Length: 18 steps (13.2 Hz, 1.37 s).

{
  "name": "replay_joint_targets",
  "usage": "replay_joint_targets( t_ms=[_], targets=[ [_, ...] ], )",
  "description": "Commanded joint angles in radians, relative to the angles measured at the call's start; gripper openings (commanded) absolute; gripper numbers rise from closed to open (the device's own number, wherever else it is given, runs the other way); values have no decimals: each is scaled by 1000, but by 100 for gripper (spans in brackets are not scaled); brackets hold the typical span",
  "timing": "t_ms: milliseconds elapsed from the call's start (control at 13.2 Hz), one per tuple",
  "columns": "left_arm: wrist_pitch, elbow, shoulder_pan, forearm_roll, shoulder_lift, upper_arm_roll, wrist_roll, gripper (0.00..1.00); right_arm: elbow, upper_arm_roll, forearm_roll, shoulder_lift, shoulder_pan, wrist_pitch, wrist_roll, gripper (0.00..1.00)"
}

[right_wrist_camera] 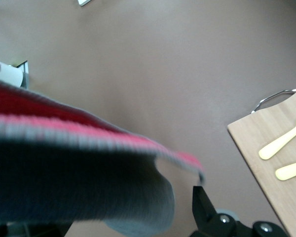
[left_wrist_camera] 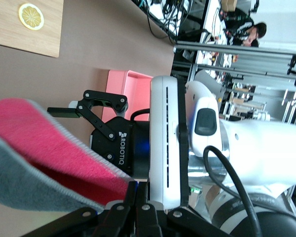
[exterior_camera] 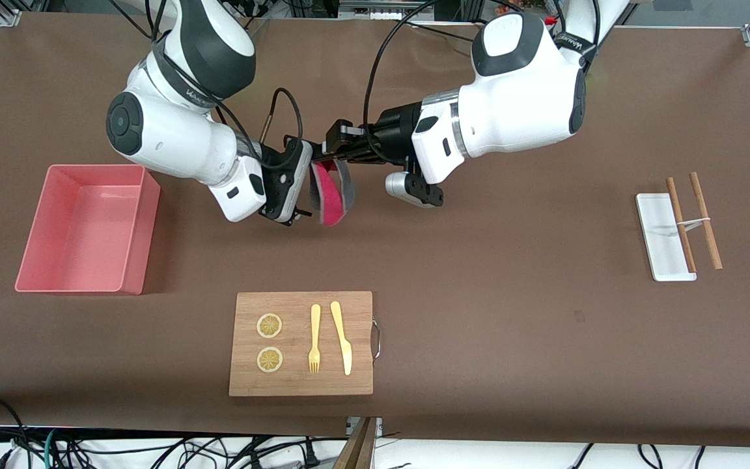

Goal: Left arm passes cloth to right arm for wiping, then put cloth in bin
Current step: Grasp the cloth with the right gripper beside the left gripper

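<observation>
The cloth [right_wrist_camera: 69,168] will be grabbed by its free folded edge with my right gripper, which will take over the cloth from my left gripper for wiping.
The cloth [exterior_camera: 331,192], dark grey with a pale edge and crimson inside, hangs folded in the air over the middle of the table. My left gripper [exterior_camera: 334,151] is shut on its upper edge; in the left wrist view the fingers [left_wrist_camera: 147,183] are pinched together on the cloth [left_wrist_camera: 34,148]. My right gripper [exterior_camera: 308,189] is open, with the cloth [right_wrist_camera: 74,168] lying between its spread fingers; one fingertip [right_wrist_camera: 201,200] shows, the other is hidden. The pink bin [exterior_camera: 142,241] stands at the right arm's end of the table and also shows in the left wrist view [left_wrist_camera: 130,81].
A wooden cutting board [exterior_camera: 301,384] with two lemon slices, a yellow fork and a yellow knife lies nearer to the front camera. A small white tray [exterior_camera: 658,234] with two brown chopsticks [exterior_camera: 706,221] lies toward the left arm's end.
</observation>
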Motion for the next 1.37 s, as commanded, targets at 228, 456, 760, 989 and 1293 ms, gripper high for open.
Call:
replay_joint_targets(
  t_ms=[228,456,760,989,1293],
  targets=[
    [77,37,-42,-40,14,2,-34,0,11,2,22,26,52,34,1,94],
    [77,37,-42,-38,14,2,-34,0,13,2,22,26,52,34,40,27],
    [77,36,-41,-35,14,4,-34,0,28,2,42,48,50,31,38,0],
    [77,36,-41,-31,14,2,-33,0,46,-6,75,49,41,-12,43,0],
    [77,36,-42,-29,14,4,-33,0,119,-11,70,46,-12,-168,87,0]
  ],
)
